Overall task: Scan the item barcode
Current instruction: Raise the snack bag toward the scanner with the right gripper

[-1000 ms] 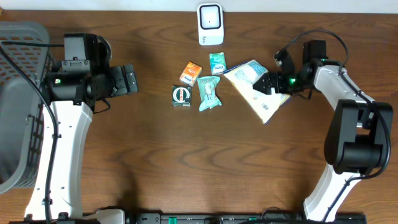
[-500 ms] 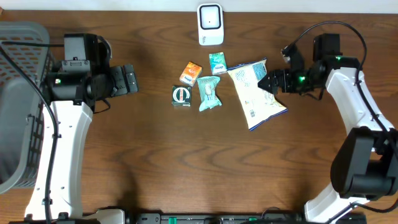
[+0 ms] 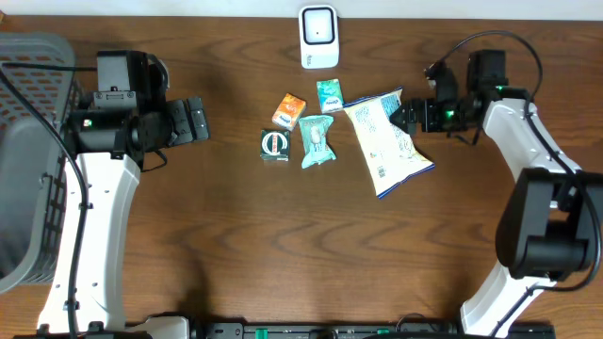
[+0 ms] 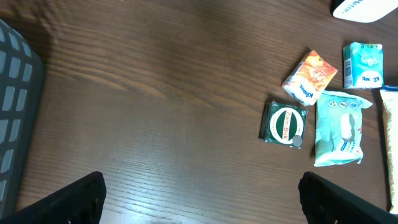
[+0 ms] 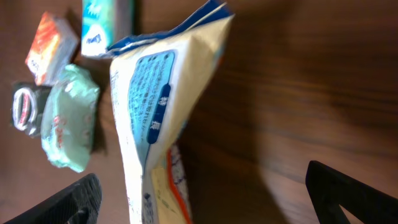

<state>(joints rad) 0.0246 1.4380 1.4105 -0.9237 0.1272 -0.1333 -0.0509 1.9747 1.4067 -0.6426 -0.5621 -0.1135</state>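
The bag's broad side will stay free for barcode scanning, as my right gripper will next grip the snack bag by its long side edge.
The item, a cream and blue snack bag, lies flat on the table right of centre, printed side up. My right gripper stands open at the bag's upper right edge. In the right wrist view the bag runs up between the wide-spread fingers of that gripper, close to the left finger, and nothing clamps it. The white scanner stands at the far edge, centre. My left gripper hovers open at the left, away from everything; its wrist view shows that gripper over bare wood.
Left of the bag lie an orange packet, a small teal box, a green pack and a dark box with a round label. A grey basket fills the left edge.
The right gripper has let go of the bag and opened fully. The bag turned and settled flat on the table. The right arm shifted slightly towards the far edge. The left arm is unchanged.
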